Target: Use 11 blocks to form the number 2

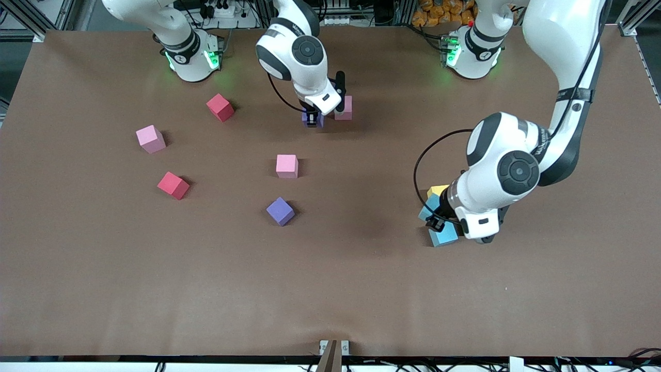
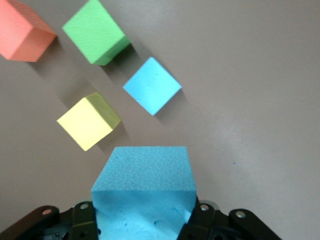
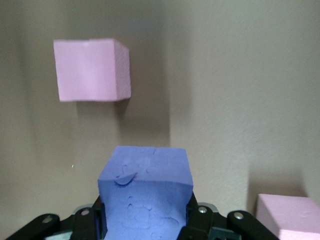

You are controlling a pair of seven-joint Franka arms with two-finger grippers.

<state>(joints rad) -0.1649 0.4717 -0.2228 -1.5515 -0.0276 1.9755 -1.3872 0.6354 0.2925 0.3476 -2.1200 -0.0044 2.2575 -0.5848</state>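
The purple block sits apart, short of the pink block's near side, so it moves to that side in my right gripper before its release.
My right gripper (image 1: 311,118) (image 3: 145,222) is shut on a purple block (image 1: 313,120) (image 3: 145,190), low over the table beside a pink block (image 1: 345,108) (image 3: 92,70). My left gripper (image 1: 440,223) (image 2: 144,222) is shut on a light blue block (image 1: 443,235) (image 2: 145,185). Close by it lie a yellow block (image 1: 438,190) (image 2: 89,121) and a second light blue block (image 1: 426,211) (image 2: 152,85). A green block (image 2: 95,31) and an orange block (image 2: 24,32) show only in the left wrist view. No number 2 is in view.
Loose blocks lie scattered toward the right arm's end: two red (image 1: 220,107) (image 1: 173,185), two pink (image 1: 151,139) (image 1: 286,166) and a purple one (image 1: 280,211). Bare brown table (image 1: 330,289) fills the strip nearest the front camera.
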